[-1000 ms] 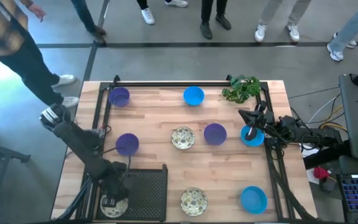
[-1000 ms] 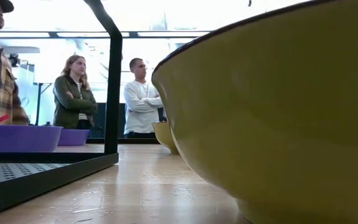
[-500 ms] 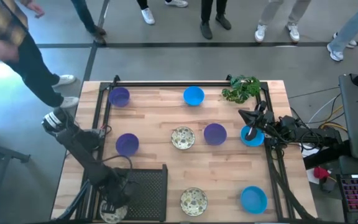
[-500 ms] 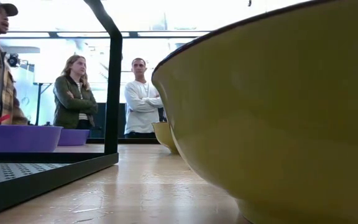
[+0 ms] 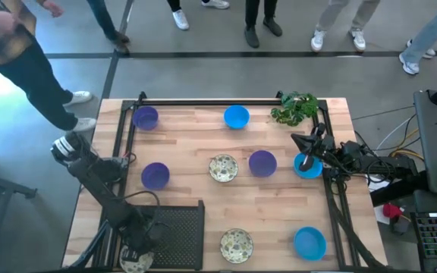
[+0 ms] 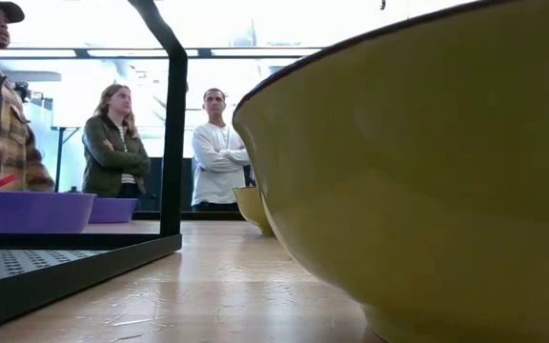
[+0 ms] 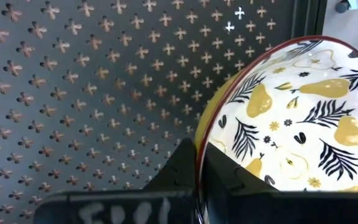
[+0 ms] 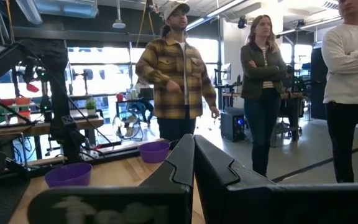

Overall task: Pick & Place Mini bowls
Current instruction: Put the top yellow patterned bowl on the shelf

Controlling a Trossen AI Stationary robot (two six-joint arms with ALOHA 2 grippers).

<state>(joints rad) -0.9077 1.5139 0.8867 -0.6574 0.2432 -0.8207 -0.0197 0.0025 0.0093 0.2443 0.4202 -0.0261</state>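
Observation:
The cream bowl is ready to be released by my left gripper, because the cream bowl's yellow outside sits low against the perforated tray.
My left gripper is at the table's near left corner, by the left edge of the black perforated tray, and is shut on a cream mini bowl with a pear and leaf pattern and a yellow outside. My right gripper waits at the right side over a blue bowl, with its fingers shut; the bowl does not show in the right wrist view. Other bowls rest on their bases: purple, blue, cream. My left gripper pinches the cream bowl's rim, one finger inside the bowl and one on its yellow outer wall. The bowl stands tilted before the perforated tray surface. Whether its underside touches the tray, I cannot tell.
A green leafy plant sits at the far right corner. A black frame runs along the far edge and both sides. In the low view a yellow bowl wall fills the right side. Several people stand beyond the far edge.
My left gripper has carried the cream bowl a short way toward the table's near edge, beside the tray's left edge, and stays shut on it. The person at the far left has moved an arm.

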